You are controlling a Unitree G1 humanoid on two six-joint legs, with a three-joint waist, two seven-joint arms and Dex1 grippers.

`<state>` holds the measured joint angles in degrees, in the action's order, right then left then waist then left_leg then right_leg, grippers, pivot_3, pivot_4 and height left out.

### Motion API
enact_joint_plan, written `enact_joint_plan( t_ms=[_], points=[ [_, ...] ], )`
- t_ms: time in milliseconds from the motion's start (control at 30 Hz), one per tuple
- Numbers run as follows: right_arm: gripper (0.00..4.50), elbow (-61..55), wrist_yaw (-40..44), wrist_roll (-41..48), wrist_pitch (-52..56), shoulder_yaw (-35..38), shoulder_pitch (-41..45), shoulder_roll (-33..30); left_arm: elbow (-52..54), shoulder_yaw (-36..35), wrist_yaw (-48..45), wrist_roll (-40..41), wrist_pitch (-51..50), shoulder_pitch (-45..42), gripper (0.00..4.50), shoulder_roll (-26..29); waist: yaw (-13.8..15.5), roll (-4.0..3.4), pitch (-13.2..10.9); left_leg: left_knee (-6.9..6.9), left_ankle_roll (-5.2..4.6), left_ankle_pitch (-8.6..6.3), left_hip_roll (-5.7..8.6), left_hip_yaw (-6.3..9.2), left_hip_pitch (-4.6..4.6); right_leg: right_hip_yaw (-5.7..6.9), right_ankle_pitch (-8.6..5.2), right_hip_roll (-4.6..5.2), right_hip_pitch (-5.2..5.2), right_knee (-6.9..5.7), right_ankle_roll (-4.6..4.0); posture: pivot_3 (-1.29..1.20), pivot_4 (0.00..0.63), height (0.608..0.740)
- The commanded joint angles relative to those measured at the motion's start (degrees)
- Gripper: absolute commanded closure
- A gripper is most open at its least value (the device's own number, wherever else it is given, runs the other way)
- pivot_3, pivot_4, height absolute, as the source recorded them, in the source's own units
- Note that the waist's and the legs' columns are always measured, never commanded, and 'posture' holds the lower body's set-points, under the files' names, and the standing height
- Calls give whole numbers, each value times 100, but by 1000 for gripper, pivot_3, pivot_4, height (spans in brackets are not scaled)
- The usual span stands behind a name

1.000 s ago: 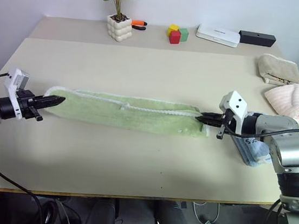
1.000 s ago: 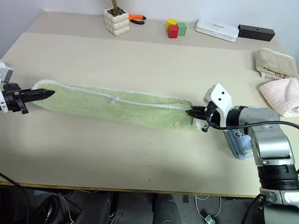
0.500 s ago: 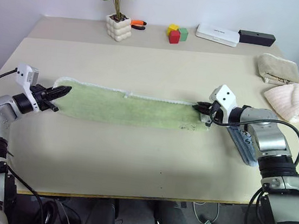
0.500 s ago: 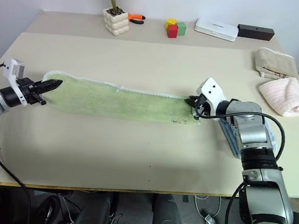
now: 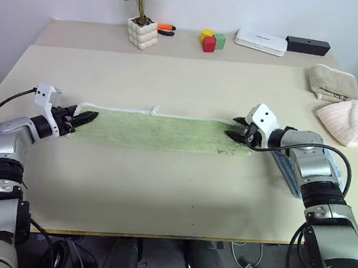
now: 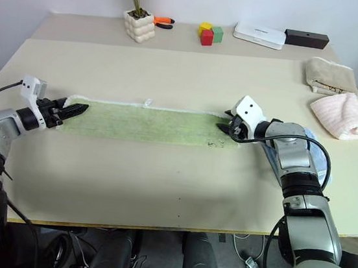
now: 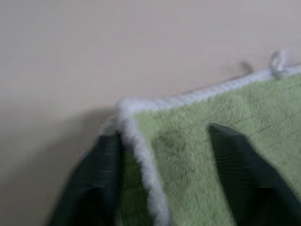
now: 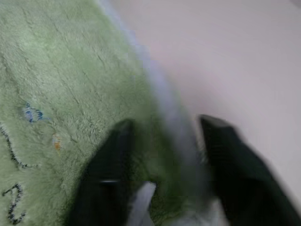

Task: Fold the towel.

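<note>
My right gripper grabs the towel by its short end with the embroidery point(image 5: 244, 139) next, to make the next fold.
The towel point(image 5: 160, 130), light green with white stitched edging, lies flat on the table point(image 5: 159, 190) as a long narrow strip running left to right. A small white loop point(image 5: 154, 110) sticks out of its far edge, and a black mark point(image 5: 224, 151) shows near its right end. My left gripper point(image 5: 88, 118) is open at the left end, its fingers point(image 7: 99, 179) spread either side of the towel's corner point(image 7: 141, 110). My right gripper point(image 5: 235, 128) is open at the right end, fingers point(image 8: 110, 174) apart over the towel's edge.
A light blue towel point(image 5: 291, 177) lies under my right forearm. Beige point(image 5: 332, 83) and pink point(image 5: 347, 122) towels sit at the right edge. Along the back stand a potted plant point(image 5: 143, 33), an orange-handled tool point(image 5: 166, 28), coloured blocks point(image 5: 211, 40), a white box point(image 5: 261, 41) and a black box point(image 5: 307, 45).
Both grippers carried the towel's ends forward and down, laid the strip flat on the table, then opened and let go of it.
</note>
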<state>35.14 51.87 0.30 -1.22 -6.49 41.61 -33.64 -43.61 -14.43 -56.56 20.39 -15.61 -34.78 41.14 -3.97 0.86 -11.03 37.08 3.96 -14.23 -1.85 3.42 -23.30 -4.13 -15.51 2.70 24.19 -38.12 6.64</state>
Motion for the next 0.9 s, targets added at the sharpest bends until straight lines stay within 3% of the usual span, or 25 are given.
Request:
enact_joint_plan(
  t_ms=[33, 300, 333, 433, 600, 667, 700, 900],
  points=[
    [58, 97, -362, -150, -235, 123, 231, -33, -140, -231, 102, 44, 162, -163, 0, 101, -1, 0, 0, -1, 0, 0, 0, 0, 0, 0, 0, 0, 0, 0, 0, 0, 150, 740],
    [22, -80, -1067, 38, -314, 581, 252, -10, -537, -641, 633, 127, 266, -446, 0, 382, 1, 0, 0, 0, 0, 0, 0, 0, 0, 0, 0, 0, 0, 0, 0, 0, 150, 740],
    [5, -292, -1180, 317, -80, 821, 251, 99, -546, -831, 637, 339, -1, -569, 242, 441, 1, 1, 0, 0, 0, 0, 0, 0, 0, 0, 0, 0, 0, 0, 0, 0, 150, 740],
    [830, -1221, -1409, 975, 625, 1248, 57, 428, -62, -1089, 813, 646, -421, -688, 1344, 438, 1, 1, -1, -1, 0, 0, 0, 3, -2, 1, 0, 0, 1, -1, 0, 0, 150, 740],
    [3205, -2901, -2572, 1457, 1623, 1455, -425, 1481, 1758, -1160, 1436, 1177, -1211, -397, 3815, -185, 14, 2, 1, 0, 2, 1, -1, 6, -2, 1, 0, 1, 0, -6, 1, 0, 150, 740],
    [4158, -3348, -3071, 1377, 1801, 1323, -691, 1979, 2449, -1124, 1775, 1401, -1516, -251, 4500, -603, 32, 1, 3, -1, 2, 1, -1, 7, -2, 1, 0, 4, -1, -7, 1, 0, 150, 740],
    [4421, -3483, -3303, 1288, 1861, 1224, -815, 2208, 2753, -1061, 1900, 1476, -1615, -164, 4500, -816, 38, 1, 3, 2, 3, 1, 0, 7, -3, 1, 0, 4, 0, -8, 1, 0, 150, 740],
    [4421, -3032, -4246, 641, 1522, 667, -1383, 3138, 2976, -717, 3002, 1035, -1260, 214, 4500, -1976, 51, 2, 4, 2, 7, 4, 1, 6, -2, 0, 2, 3, 2, -8, 0, 0, 150, 740]
  ],
)
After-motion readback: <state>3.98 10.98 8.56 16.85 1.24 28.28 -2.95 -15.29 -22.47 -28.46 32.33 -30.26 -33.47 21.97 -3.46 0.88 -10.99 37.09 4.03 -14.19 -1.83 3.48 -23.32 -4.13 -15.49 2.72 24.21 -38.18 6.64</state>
